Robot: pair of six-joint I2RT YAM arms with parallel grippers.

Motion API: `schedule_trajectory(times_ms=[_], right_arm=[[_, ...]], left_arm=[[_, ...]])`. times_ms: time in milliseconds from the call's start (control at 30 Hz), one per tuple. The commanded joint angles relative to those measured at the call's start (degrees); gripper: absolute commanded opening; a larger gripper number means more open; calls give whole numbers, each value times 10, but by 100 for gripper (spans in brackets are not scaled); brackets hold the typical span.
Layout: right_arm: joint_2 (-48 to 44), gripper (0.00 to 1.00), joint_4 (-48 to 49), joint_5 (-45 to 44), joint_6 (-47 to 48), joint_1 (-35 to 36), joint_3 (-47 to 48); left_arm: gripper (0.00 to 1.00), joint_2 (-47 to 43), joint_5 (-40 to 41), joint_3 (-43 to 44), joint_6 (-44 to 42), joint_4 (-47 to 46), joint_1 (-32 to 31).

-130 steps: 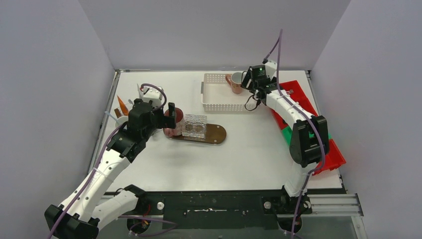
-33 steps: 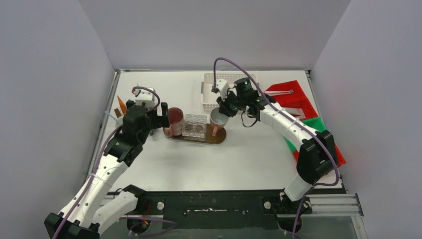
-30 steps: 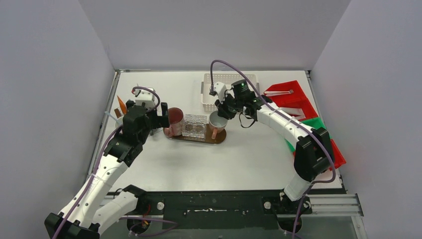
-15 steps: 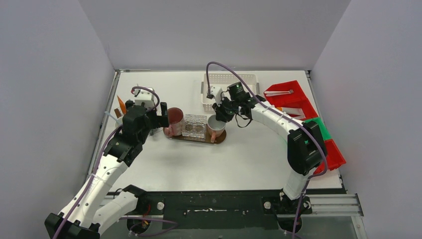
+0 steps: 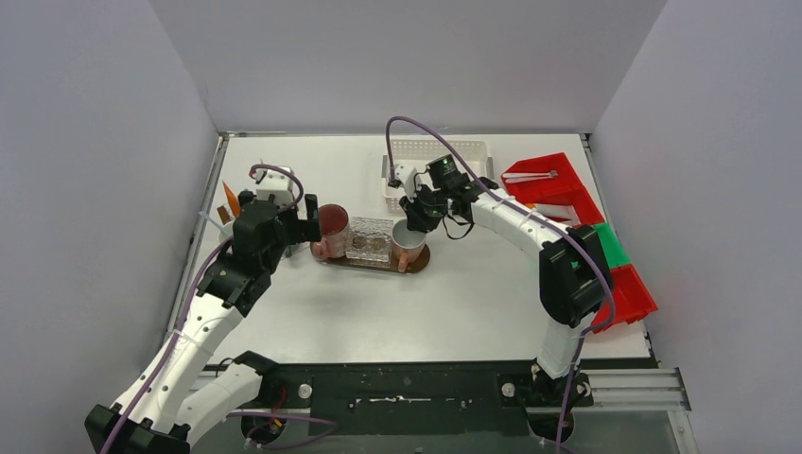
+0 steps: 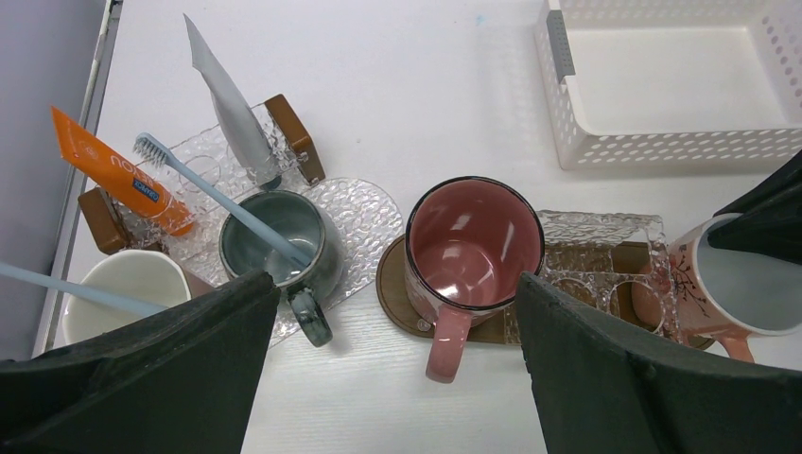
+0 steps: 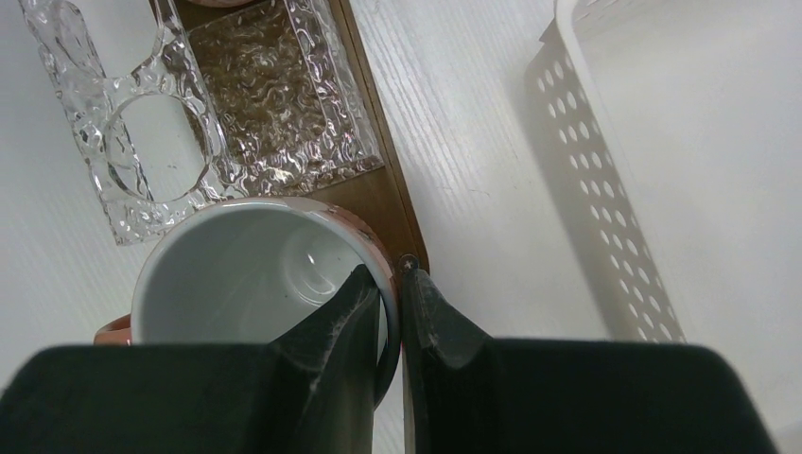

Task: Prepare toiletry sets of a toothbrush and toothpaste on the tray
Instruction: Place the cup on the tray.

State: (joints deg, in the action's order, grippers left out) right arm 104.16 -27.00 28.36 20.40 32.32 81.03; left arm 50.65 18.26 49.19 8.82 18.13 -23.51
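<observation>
I should release the pinkish-white mug from my right gripper now. The mug is upright on the flat end of the tray beside the clear glass holder, so it would stay standing.
A brown oval tray carries a clear glass holder in its middle. The empty maroon mug stands on its left end. At the right end is the pinkish-white mug, with my right gripper shut on its rim, one finger inside and one outside. My left gripper hangs open just left of the maroon mug, touching nothing. Further left, a dark green mug holds a blue toothbrush. An orange toothpaste tube and a grey tube stand in another glass holder.
A white mug with a toothbrush stands at the far left. A white perforated basket, empty, sits behind the tray. Red bins and a green one line the right edge of the table.
My right arm carried the pinkish-white mug from the basket to the tray's right end, then shifted it slightly left and lower in the last second. The left arm moved slightly left, then stayed still.
</observation>
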Motion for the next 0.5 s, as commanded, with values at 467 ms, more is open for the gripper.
schedule_trajectory(times_ms=[467], right_arm=[[-9, 23, -5, -11, -13, 15, 48]], left_arm=[[94, -6, 4, -1, 3, -34, 4]])
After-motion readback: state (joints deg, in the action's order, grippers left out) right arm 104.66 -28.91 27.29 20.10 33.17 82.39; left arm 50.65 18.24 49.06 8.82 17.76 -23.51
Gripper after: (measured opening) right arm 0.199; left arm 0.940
